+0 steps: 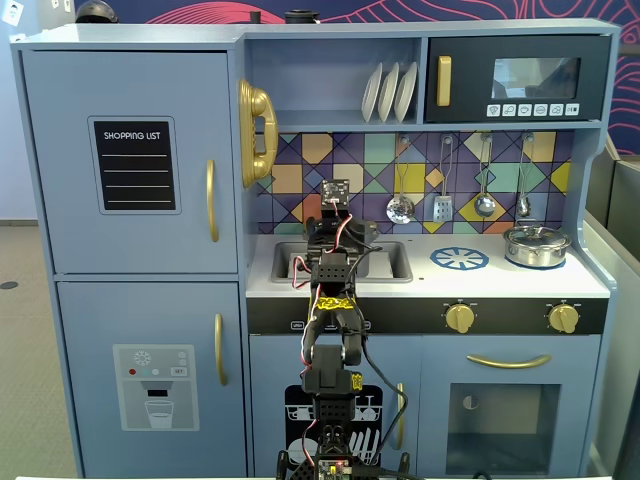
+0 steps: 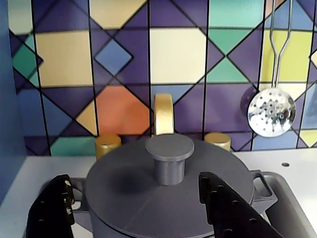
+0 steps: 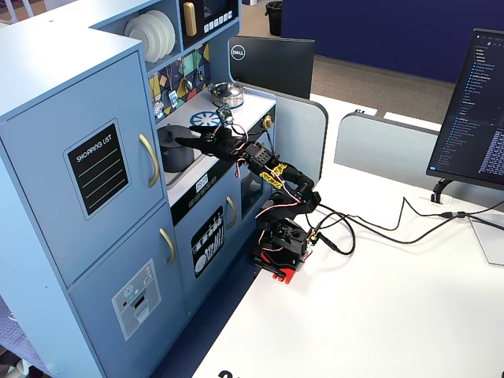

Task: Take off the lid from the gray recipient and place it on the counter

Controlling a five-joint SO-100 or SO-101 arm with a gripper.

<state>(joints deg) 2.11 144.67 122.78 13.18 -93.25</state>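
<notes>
I should next use my gripper to take hold of the lid by its knob, so that I can take it off the gray pot (image 2: 99,223) and set it on the counter.
The gray lid (image 2: 148,193) lies shut on the gray pot (image 2: 99,223), its knob (image 2: 169,153) upright in the middle. The pot stands in the sink (image 2: 292,198) and shows in a fixed view (image 3: 176,154). My gripper (image 2: 133,177) is open, just above the lid's near half. One finger (image 2: 52,208) is off the lid's left edge and the other finger (image 2: 233,208) is over its right part, both short of the knob. It also shows in a fixed view (image 3: 187,135). The pale counter (image 1: 500,278) lies right of the sink. My arm (image 1: 330,275) hides the pot in a fixed view.
A gold faucet (image 2: 163,114) and two gold taps (image 2: 107,145) stand right behind the pot. A steel skimmer (image 2: 271,113) hangs on the tiled wall. On the counter are the blue burner circle (image 1: 459,259) and a shiny steel pot (image 1: 536,245). The blue cabinet wall (image 2: 7,124) stands left.
</notes>
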